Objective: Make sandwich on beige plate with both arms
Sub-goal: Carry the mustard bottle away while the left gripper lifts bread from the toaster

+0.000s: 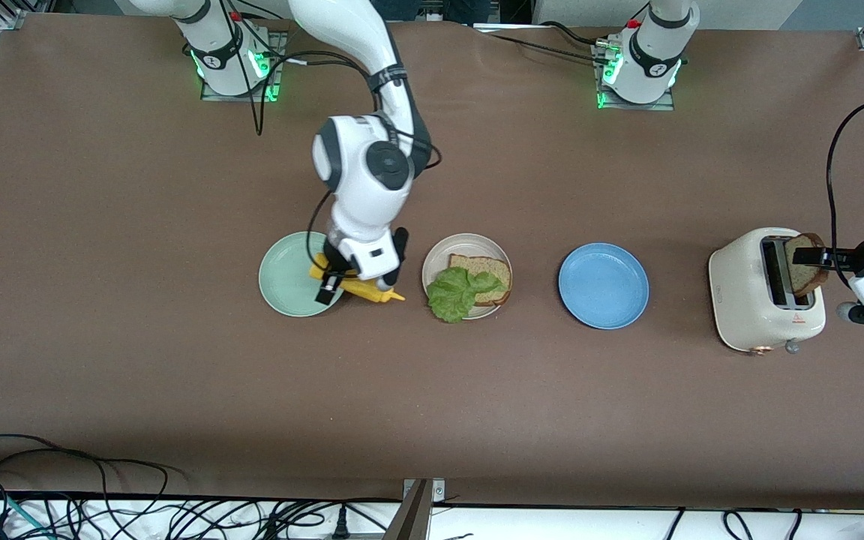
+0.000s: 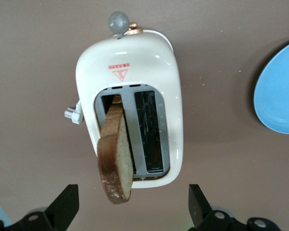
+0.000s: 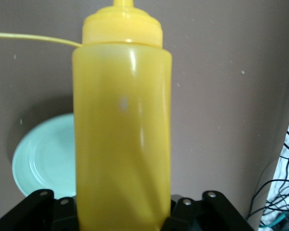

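I will next grab the bread slice with my left gripper by its end that sticks out of the toaster. Then the slice can top the sandwich on the beige plate (image 1: 436,259).
The beige plate (image 1: 436,259) sits mid-table and carries one slice of brown bread (image 1: 486,270) with a ruffled lettuce leaf (image 1: 457,294) lying partly over it. A second bread slice (image 1: 807,274) (image 2: 115,161) sticks up out of a cream toaster (image 1: 751,300) (image 2: 130,67) at the left arm's end. My left gripper (image 1: 818,257) (image 2: 132,207) is open, one finger on each side of that slice, touching nothing. Over the rim of the mint green plate (image 1: 282,277) (image 3: 43,154), my right gripper (image 1: 353,277) (image 3: 123,211) is shut on a yellow squeeze bottle (image 1: 368,290) (image 3: 123,120), nozzle toward the beige plate.
A blue plate (image 1: 603,285) (image 2: 279,96) lies between the beige plate and the toaster. The toaster's second slot holds nothing. Loose cables (image 1: 102,502) run along the table edge nearest the front camera.
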Controlling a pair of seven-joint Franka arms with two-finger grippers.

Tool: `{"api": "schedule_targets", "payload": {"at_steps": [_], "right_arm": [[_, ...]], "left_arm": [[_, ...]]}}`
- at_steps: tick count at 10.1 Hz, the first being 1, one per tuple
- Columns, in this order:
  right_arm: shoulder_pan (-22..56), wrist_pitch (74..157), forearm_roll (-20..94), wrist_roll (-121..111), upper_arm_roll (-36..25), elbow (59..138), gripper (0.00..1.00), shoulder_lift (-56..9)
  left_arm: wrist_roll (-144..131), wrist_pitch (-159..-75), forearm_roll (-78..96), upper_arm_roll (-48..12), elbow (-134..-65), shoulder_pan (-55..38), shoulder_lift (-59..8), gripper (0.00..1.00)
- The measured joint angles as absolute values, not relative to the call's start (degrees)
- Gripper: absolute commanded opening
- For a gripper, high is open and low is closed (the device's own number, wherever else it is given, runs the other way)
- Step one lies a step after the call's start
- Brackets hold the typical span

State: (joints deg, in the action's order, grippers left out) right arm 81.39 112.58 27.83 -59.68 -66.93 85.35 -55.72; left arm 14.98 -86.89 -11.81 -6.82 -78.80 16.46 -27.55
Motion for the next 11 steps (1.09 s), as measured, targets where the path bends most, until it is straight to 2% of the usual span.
{"api": "schedule_targets", "payload": {"at_steps": [1, 2, 3, 4, 8, 11], "right_arm": [[80.04, 109.38, 33.69, -64.82, -70.39, 85.43, 0.0, -55.71], [78.06, 105.19, 39.83, -69.93, -73.98, 85.56, 0.0, -55.67], [75.37, 100.66, 46.33, -75.51, -77.28, 85.84, 0.0, -55.64], [72.16, 96.34, 52.79, -81.55, -80.0, 86.69, 0.0, -55.61], [57.29, 79.07, 70.26, -104.05, -83.8, 92.24, 0.0, -55.67], [46.73, 70.59, 77.53, -119.39, -81.08, 97.61, 0.0, -55.74]], "left_arm": [[15.1, -87.53, -11.81, -6.8, -79.67, 17.66, -27.92, 0.96], [15.23, -88.0, -11.81, -6.8, -80.49, 18.69, -28.92, 0.8], [15.26, -88.35, -11.81, -6.81, -80.97, 19.27, -29.97, 0.32], [15.26, -88.49, -11.81, -6.82, -81.25, 19.43, -30.76, 0.0], [15.24, -87.79, -11.83, -7.03, -81.01, 19.32, -30.65, 0.0], [15.24, -84.78, -11.91, -7.12, -79.84, 19.29, -27.23, 0.0]]}}
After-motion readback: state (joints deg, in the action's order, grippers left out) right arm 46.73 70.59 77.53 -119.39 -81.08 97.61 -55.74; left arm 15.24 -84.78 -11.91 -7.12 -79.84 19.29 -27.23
